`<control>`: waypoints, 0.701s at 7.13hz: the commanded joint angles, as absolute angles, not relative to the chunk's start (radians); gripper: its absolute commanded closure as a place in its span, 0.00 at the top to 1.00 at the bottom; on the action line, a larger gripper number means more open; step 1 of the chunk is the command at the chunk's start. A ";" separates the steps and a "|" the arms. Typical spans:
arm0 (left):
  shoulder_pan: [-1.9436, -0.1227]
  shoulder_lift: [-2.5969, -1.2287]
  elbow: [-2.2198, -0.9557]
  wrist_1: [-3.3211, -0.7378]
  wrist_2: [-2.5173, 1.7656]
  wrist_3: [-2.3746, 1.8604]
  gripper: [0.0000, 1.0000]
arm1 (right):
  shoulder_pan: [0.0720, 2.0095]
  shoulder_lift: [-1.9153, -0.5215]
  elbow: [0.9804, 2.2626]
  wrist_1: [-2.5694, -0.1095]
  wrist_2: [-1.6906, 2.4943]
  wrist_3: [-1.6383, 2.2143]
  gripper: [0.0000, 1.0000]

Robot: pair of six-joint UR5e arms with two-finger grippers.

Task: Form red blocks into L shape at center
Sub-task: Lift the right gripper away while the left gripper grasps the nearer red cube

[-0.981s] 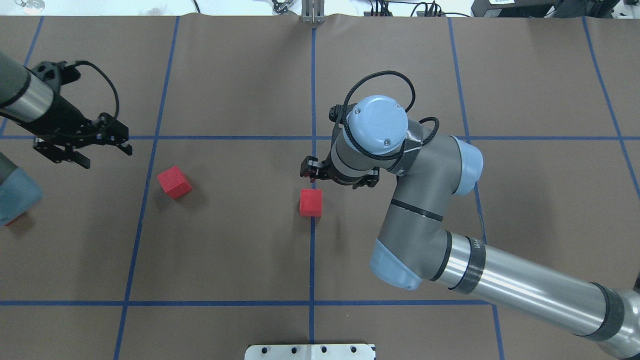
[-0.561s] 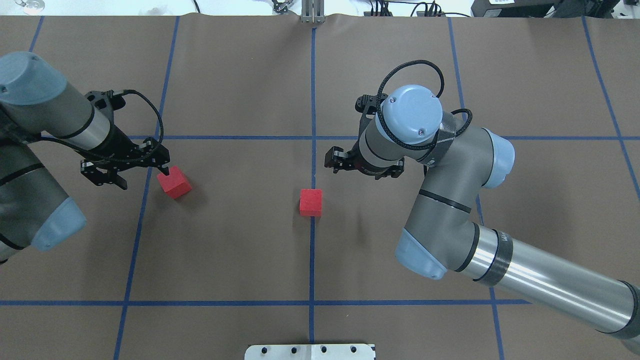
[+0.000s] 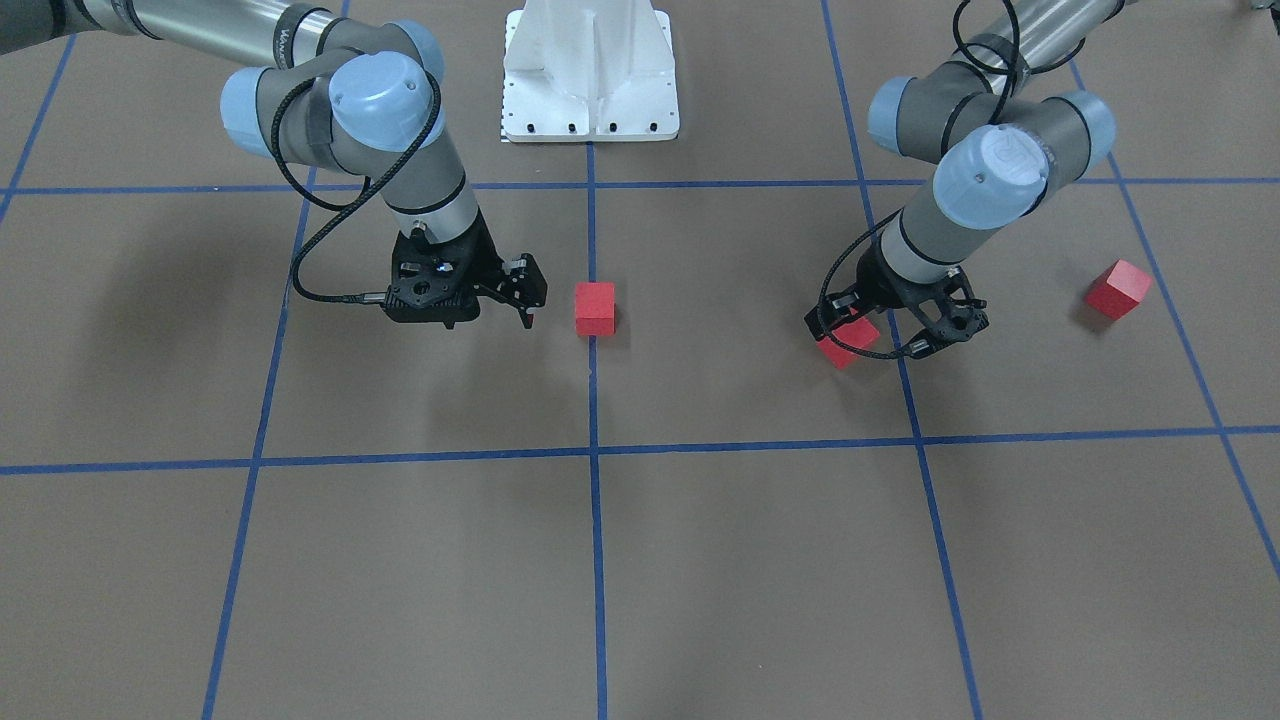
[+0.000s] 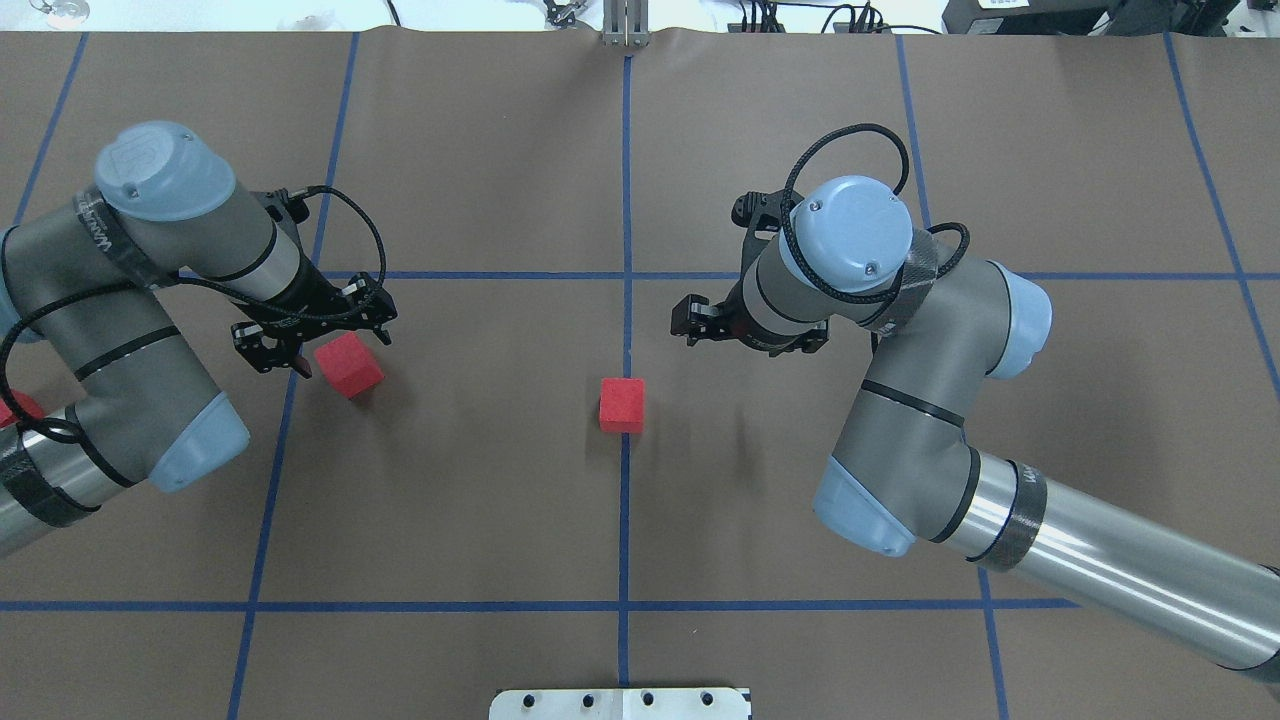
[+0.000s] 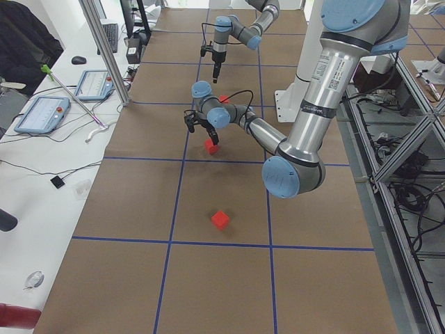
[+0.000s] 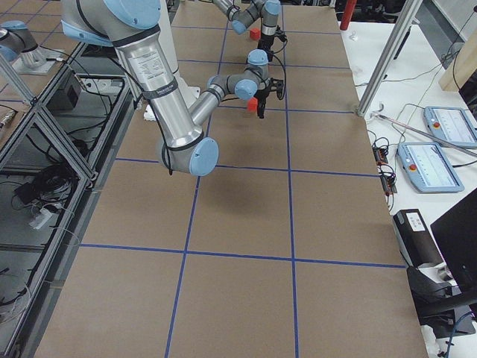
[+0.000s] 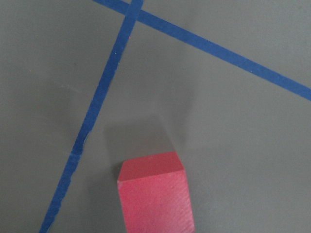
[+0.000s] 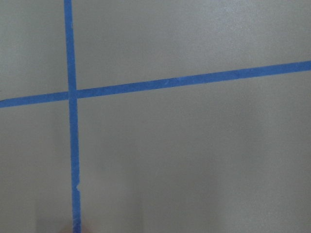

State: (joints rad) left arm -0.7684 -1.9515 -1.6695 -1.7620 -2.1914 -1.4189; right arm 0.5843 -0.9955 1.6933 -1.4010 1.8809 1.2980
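My left gripper needs to pick up the second red block by its opposite sides next, to build the L shape at the center.
Three red blocks lie on the brown paper. One block [image 4: 621,405] [image 3: 594,307] sits on the centre tape line, free. A second block [image 4: 348,365] [image 3: 848,340] lies left of it. My left gripper [image 4: 320,342] [image 3: 898,335] hovers open over this second block, which sits near one finger; it fills the bottom of the left wrist view [image 7: 154,196]. The third block [image 3: 1118,289] lies far left, mostly hidden by my left arm in the overhead view [image 4: 14,408]. My right gripper [image 3: 468,310] is open and empty, just right of the centre block.
Blue tape lines [image 4: 624,500] divide the paper into large squares. The white robot base plate [image 4: 620,703] [image 3: 590,100] is at the near edge. The right wrist view shows only a tape crossing [image 8: 72,93]. Side benches hold tablets [image 5: 42,115].
My left arm swung in from the far left to hover over the second block. My right gripper drew back from the centre block, to the right and slightly away.
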 commanded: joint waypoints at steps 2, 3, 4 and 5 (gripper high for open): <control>-0.767 -1.965 -1.585 -1.804 -2.189 -1.422 0.98 | 0.584 -0.997 1.692 -1.401 1.879 1.298 1.00; -0.767 -1.964 -1.574 -1.809 -2.189 -1.422 0.97 | 0.587 -0.997 1.692 -1.401 1.878 1.298 1.00; -0.765 -1.962 -1.575 -1.810 -2.189 -1.424 0.97 | 0.588 -0.997 1.692 -1.401 1.878 1.298 1.00; -0.765 -1.960 -1.577 -1.810 -2.189 -1.425 0.89 | 0.589 -0.997 1.692 -1.401 1.878 1.298 1.00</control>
State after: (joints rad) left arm -0.7660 -1.9623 -1.5782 -1.8080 -2.1889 -1.4234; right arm 0.5875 -0.9971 1.6920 -1.4005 1.8778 1.2977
